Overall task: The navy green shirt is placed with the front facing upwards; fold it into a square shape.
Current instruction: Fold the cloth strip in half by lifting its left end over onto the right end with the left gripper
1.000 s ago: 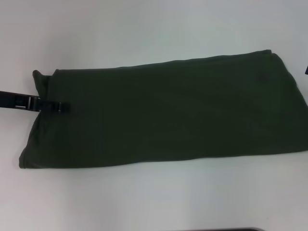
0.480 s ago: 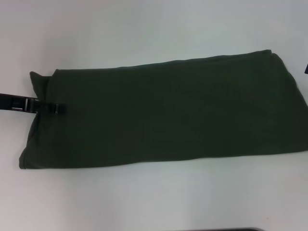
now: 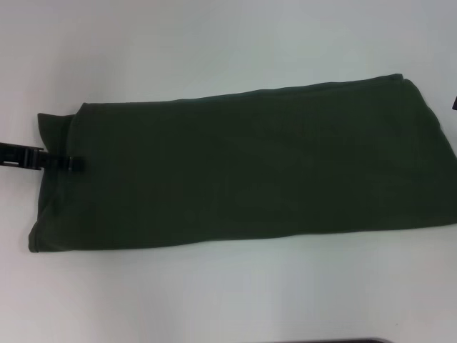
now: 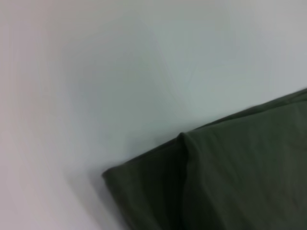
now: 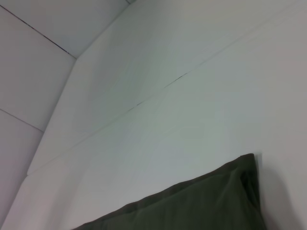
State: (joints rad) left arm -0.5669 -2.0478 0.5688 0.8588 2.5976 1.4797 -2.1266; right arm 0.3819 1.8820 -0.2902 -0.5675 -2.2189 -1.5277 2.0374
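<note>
My left gripper should lower about 1 cm before closing on the shirt's folded edge [image 3: 72,136] [image 4: 186,163]: the fingers barely pass that edge and are still a little high.
The navy green shirt [image 3: 243,168] lies folded into a long, plain dark olive band across the white table [image 3: 214,43]. Its lettering, collar and label are hidden. My left gripper [image 3: 73,163] reaches in from the left, its tip over the shirt's left end, just below a small flap of cloth [image 3: 53,125] that sticks out there. The left wrist view shows that end of the shirt [image 4: 230,182]. Only a dark sliver of my right gripper [image 3: 455,103] shows at the right edge, beside the shirt's right end. The right wrist view shows a corner of the shirt [image 5: 211,201].
Bare white table surrounds the shirt on every side. A dark edge [image 3: 343,341] shows at the bottom of the head view. Table seams [image 5: 144,100] and the table's far edge show in the right wrist view.
My left gripper has drawn back a little to the left, its tip still over the shirt's left end. The small flap at the left end has shifted left and lies flatter.
</note>
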